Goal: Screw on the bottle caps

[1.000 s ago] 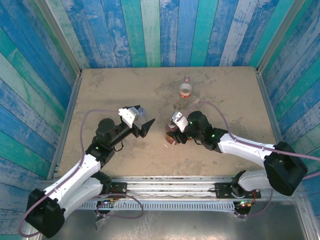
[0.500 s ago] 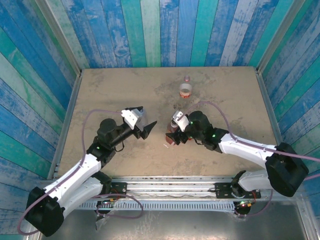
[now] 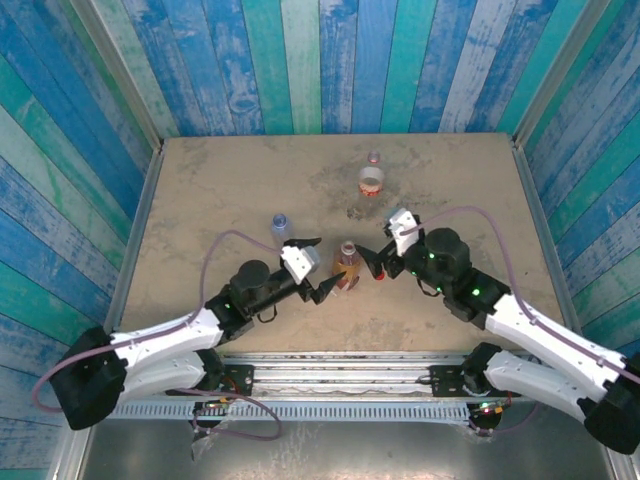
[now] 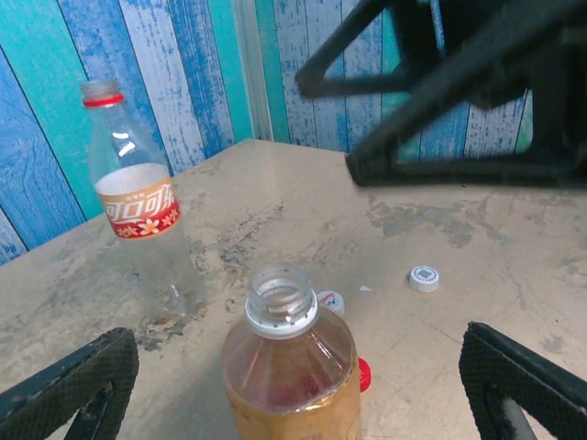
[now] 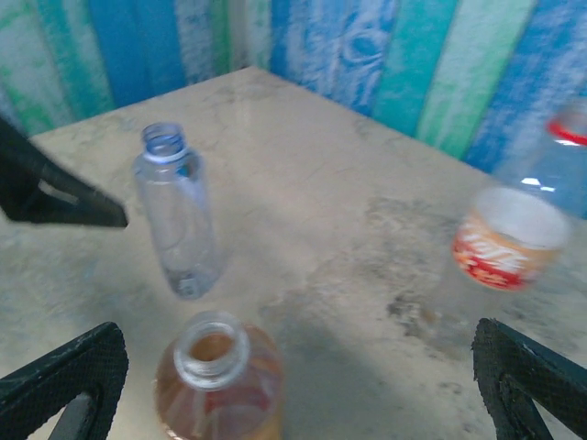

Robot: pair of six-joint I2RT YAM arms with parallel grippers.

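My left gripper should next grab the amber bottle around its body below the neck (image 3: 347, 270) (image 4: 293, 389), so the open neck stays free for screwing on its cap.
The amber bottle (image 3: 346, 264) stands upright and uncapped at mid-table, its open neck (image 4: 280, 298) facing up. My left gripper (image 3: 321, 268) is open just left of it, fingers (image 4: 73, 385) wide on either side and not touching. On the bottle's right, my right gripper (image 3: 379, 248) is open and holds nothing. A red cap (image 4: 364, 374) lies behind the amber bottle (image 5: 215, 380), with two white caps (image 4: 330, 301) (image 4: 424, 278) on the table beyond. The clear bluish bottle (image 3: 281, 226) (image 5: 179, 215) and the red-white label bottle (image 3: 372, 179) (image 4: 138, 206) stand uncapped.
Blue and teal plank walls (image 3: 300, 60) enclose the sandy table (image 3: 200, 180) on three sides. The right gripper's black fingers (image 4: 440, 82) cross the top of the left wrist view. One left finger (image 5: 55, 197) shows in the right wrist view.
My right gripper opened and drew back to the right, off the amber bottle. My left arm swung right and nearer, up to that bottle, uncovering the bluish bottle.
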